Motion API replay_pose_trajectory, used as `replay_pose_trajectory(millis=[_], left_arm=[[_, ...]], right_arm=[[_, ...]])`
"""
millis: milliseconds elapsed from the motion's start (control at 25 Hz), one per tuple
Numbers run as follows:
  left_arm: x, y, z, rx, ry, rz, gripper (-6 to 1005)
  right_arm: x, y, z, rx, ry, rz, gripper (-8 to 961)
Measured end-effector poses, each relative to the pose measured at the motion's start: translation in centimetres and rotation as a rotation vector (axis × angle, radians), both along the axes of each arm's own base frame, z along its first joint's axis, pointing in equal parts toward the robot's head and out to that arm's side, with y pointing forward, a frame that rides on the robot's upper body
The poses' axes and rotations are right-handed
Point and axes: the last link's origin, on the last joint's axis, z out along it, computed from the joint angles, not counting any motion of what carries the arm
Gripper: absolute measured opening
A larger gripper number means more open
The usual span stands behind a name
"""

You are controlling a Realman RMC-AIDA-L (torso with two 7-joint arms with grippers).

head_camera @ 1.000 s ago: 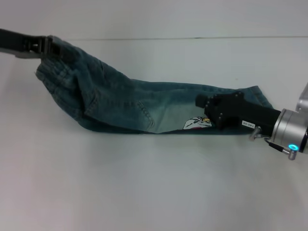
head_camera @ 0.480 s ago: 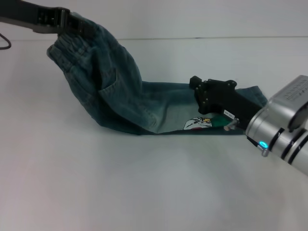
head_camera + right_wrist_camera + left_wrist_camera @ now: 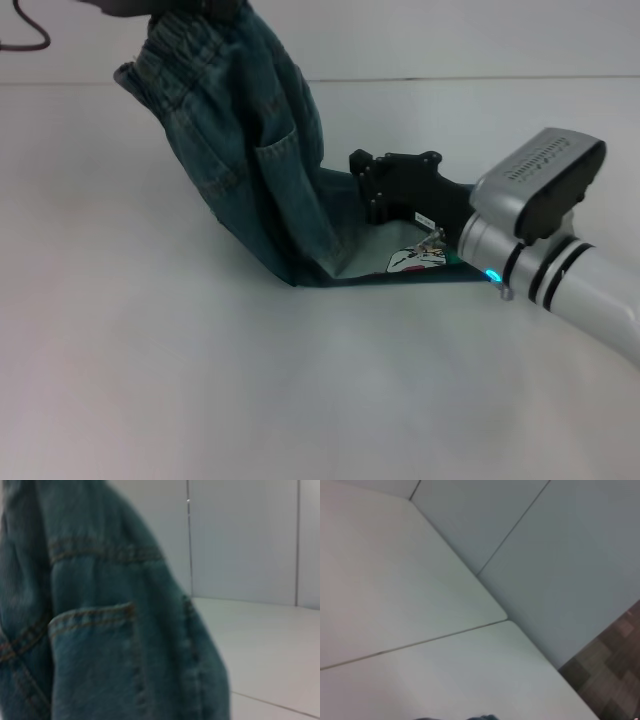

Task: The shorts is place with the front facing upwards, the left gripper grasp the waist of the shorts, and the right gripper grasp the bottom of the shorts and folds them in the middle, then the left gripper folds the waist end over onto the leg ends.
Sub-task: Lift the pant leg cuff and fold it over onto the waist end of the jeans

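I need to move the shorts' puckered waist [image 3: 178,62] about 5 cm across, toward the ends of the legs, and lower it about 2 cm before my left gripper lets go of it. The waist is hanging high in the head view, to the left of the cartoon print [image 3: 415,258].
The shorts [image 3: 250,150] hang in a steep drape from the top left of the head view. Their puckered waist [image 3: 180,45] is held high by my left gripper [image 3: 200,6], which shows only as a dark shape at the picture's top edge. The lower part of the shorts lies flat on the white table [image 3: 200,380], with the cartoon print [image 3: 415,258] showing. My right gripper [image 3: 392,165] sits low over that flat part, just right of the hanging denim. The leg ends are hidden behind the right arm. The left and middle of the right wrist view are filled by the hanging denim, with a stitched pocket [image 3: 95,650].
The table's far edge [image 3: 500,78] meets a pale wall. The left wrist view shows a table seam [image 3: 420,641], wall panels and a patch of brown floor [image 3: 615,670]. A thin dark cable [image 3: 25,40] loops at the top left.
My left gripper has lifted the waist higher and carried it to the right, so the denim now hangs steeply. The right gripper has slid left along the shorts, and its arm has swung nearer the camera.
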Motion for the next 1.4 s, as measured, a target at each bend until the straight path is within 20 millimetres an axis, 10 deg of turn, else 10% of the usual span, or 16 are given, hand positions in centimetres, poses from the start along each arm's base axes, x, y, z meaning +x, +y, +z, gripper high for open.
replay_pose_trajectory(millis=[1040,1400], left_arm=[[3.6,-0.5,-1.2,-0.078,-0.081,-0.087,124],[2.6,-0.7,-2.3,-0.084,-0.071,-0.073,132]], right_arm=[[-6.6,-2.9,-6.2,-0.282,-0.125,0.208,-1],[-4.7,-2.8,-5.6,-0.263,-0.126,0.140,-1]])
